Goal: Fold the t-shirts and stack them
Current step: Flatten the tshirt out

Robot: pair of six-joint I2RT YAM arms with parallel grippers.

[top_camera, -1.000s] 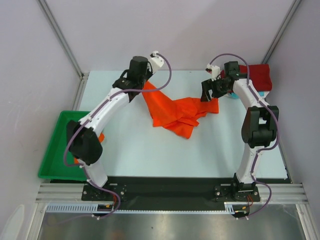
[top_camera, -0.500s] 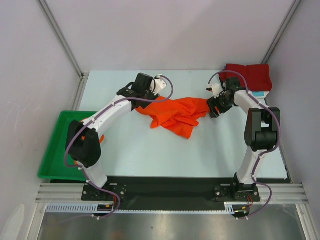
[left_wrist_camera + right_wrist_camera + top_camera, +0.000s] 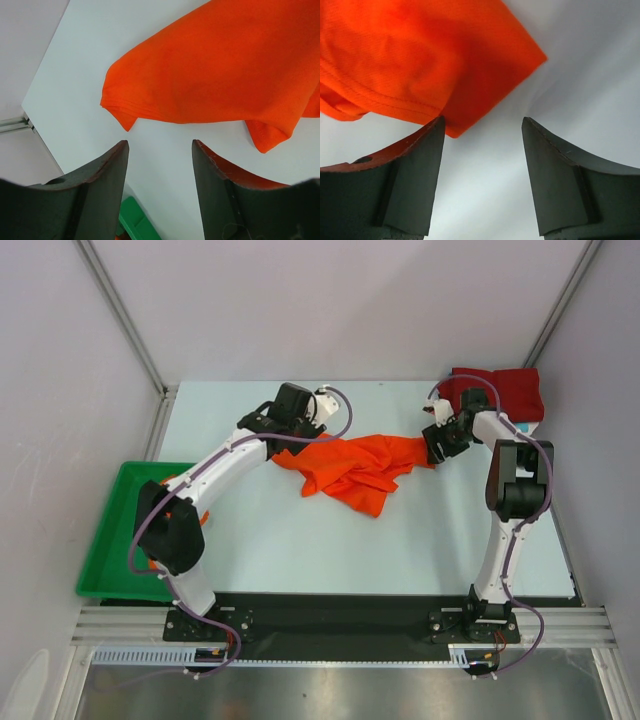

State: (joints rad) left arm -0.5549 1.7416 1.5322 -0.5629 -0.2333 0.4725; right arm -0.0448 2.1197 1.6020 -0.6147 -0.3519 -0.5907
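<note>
I should next grab the orange t-shirt [image 3: 355, 468] with my left gripper by the corner poking past its folded edge [image 3: 278, 460]. Then I can spread the t-shirt flat for folding.
A bright orange t-shirt [image 3: 355, 468] lies crumpled mid-table, stretched left to right. My left gripper [image 3: 284, 438] hangs over its left end. In the left wrist view that gripper [image 3: 160, 145] is open and holds nothing, with a folded edge of the orange t-shirt [image 3: 215, 75] just ahead. My right gripper [image 3: 438, 445] is at the shirt's right end. It [image 3: 482, 122] is open too, and a corner of the orange t-shirt [image 3: 420, 55] lies by its left fingertip. A dark red t-shirt [image 3: 500, 390] rests at the back right, on a light turquoise one [image 3: 520, 427].
A green tray [image 3: 120, 530] sits off the table's left edge behind the left arm, with orange cloth [image 3: 200, 512] showing in it. The tray's corner [image 3: 137, 222] shows between the left fingers. Grey walls close the back and both sides.
The left gripper has let go of the shirt's left end and come down beside it. The shirt now lies flatter. The right gripper has shifted right, to the shirt's corner.
</note>
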